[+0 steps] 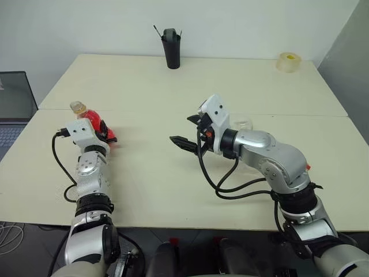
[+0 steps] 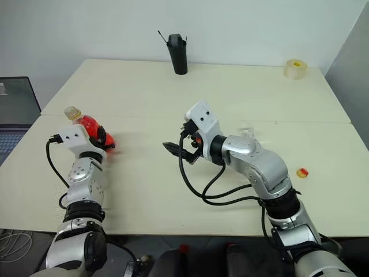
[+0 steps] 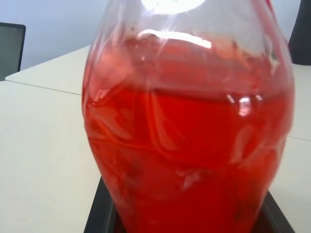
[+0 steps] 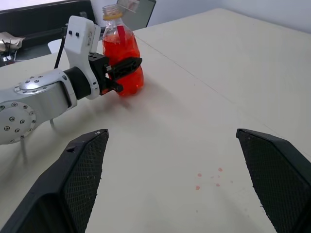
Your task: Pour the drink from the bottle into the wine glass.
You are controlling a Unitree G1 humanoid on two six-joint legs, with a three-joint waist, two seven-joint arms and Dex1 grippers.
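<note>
The lower body of the bottle rests on the tabletop between my left gripper's fingers and the bottle would stand, so it is time to open it now.
The bottle (image 1: 91, 118) is a small clear one, open at the neck and about half full of the red drink (image 3: 189, 145). It stands at the left of the table. My left gripper (image 1: 107, 136) is shut on its lower body, a black finger (image 4: 127, 64) on each side. My right gripper (image 1: 189, 130) hangs open over the middle of the table, pointing toward the bottle with nothing between its fingers (image 4: 80, 179). The wine glass (image 2: 247, 131) is clear and shows partly behind my right forearm.
A tall black cup (image 1: 171, 49) stands at the table's far edge, and a roll of tape (image 1: 288, 62) lies at the far right. A small red cap (image 2: 302, 172) lies right of my right arm. Red droplets (image 4: 210, 177) spot the cream table (image 1: 144, 184).
</note>
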